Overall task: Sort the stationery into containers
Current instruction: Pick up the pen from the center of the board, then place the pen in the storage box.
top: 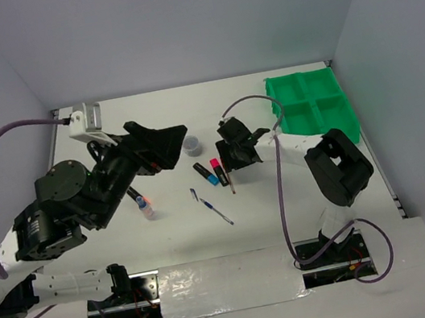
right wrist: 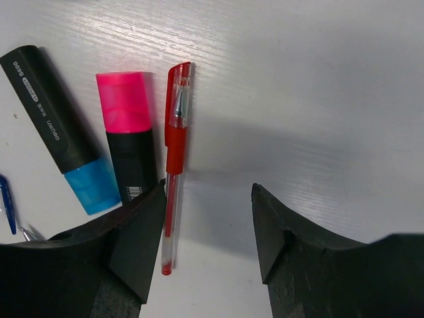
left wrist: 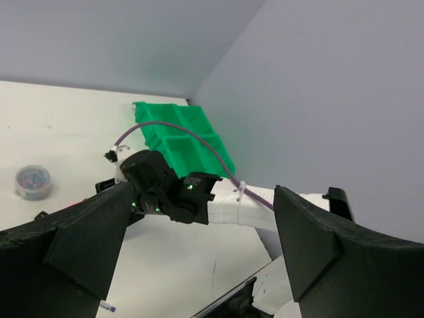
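Next, my right gripper grabs the thin red pen by the middle of its body (top: 229, 176), and the pen's end with the cap stays free to settle into the tray (top: 314, 105).
The green four-compartment tray (top: 314, 105) stands at the far right and also shows in the left wrist view (left wrist: 185, 136). On the table's middle lie a blue-ended highlighter (top: 205, 174), a pink-ended highlighter (top: 219, 172), a red pen (top: 230, 182) and a blue pen (top: 212, 206). The round grey pot (top: 191, 145) stands behind them. A small bottle (top: 147, 209) and a black marker (top: 133, 193) are at the left. My right gripper (right wrist: 209, 225) is open and low over the table, with the red pen (right wrist: 173, 165) just inside its left finger. My left gripper (left wrist: 199, 265) is open, empty and raised.
The grey walls close in the table at the back and on both sides. A strip with cut-outs runs along the near edge by the arm bases (top: 224, 275). The purple cable (top: 282, 196) of the right arm hangs over the table beside the pens.
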Robot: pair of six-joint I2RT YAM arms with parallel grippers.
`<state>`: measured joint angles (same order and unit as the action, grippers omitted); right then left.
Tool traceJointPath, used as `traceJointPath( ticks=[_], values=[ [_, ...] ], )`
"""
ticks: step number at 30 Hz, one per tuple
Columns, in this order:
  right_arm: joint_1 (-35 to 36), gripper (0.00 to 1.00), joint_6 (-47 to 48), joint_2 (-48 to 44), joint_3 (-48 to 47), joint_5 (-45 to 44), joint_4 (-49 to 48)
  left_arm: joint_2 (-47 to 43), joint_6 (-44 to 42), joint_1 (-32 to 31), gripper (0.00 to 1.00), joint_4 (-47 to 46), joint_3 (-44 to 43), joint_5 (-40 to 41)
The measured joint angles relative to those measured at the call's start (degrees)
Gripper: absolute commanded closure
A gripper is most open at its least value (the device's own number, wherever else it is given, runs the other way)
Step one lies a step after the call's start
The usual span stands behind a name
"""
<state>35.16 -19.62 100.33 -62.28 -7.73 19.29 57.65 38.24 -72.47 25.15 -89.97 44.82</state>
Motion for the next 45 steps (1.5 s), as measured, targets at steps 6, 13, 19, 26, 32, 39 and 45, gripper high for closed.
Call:
traceJointPath(
  ticks=[6, 13, 19, 26, 32, 39, 45],
  values=[
    [0.22, 0.39, 0.0, 3.61, -1.25, 1.14, -0.26, -3.43, -0.55, 0.0, 0.01, -1.95, 1.79, 0.66],
    [0.28, 0.58, 0.85, 5.99, -3.72, 0.39, 0.85, -5.14, -0.63, 0.0, 0.01, -2.73, 4.35, 0.07],
    [0.09, 1.0, 1.6, 6.03, -3.52, -0.57, 0.9, -2.36, -0.7, 0.0, 0.01, -2.6, 1.05, -0.44],
    [-1.11, 1.0, 1.22, 2.08, 1.62, 3.5, -2.51, -2.78, -0.37, 0.0, 0.01, -1.66, 1.97, -2.69],
    [-4.0, 1.0, 1.79, -7.34, 3.61, 4.87, 0.66, -8.39, -0.26, 0.0, 0.01, -0.13, 10.91, 0.44],
    [-20.7, 1.0, 6.1, -21.97, 1.01, 3.04, 3.89, -6.03, 5.03, 8.61, 0.01, 5.29, 22.21, 0.46],
    [-29.57, 1.0, 7.45, -19.32, -4.46, -1.81, 5.42, 4.44, 5.7, 18.86, 0.01, 4.96, 32.61, -10.97]
  ],
)
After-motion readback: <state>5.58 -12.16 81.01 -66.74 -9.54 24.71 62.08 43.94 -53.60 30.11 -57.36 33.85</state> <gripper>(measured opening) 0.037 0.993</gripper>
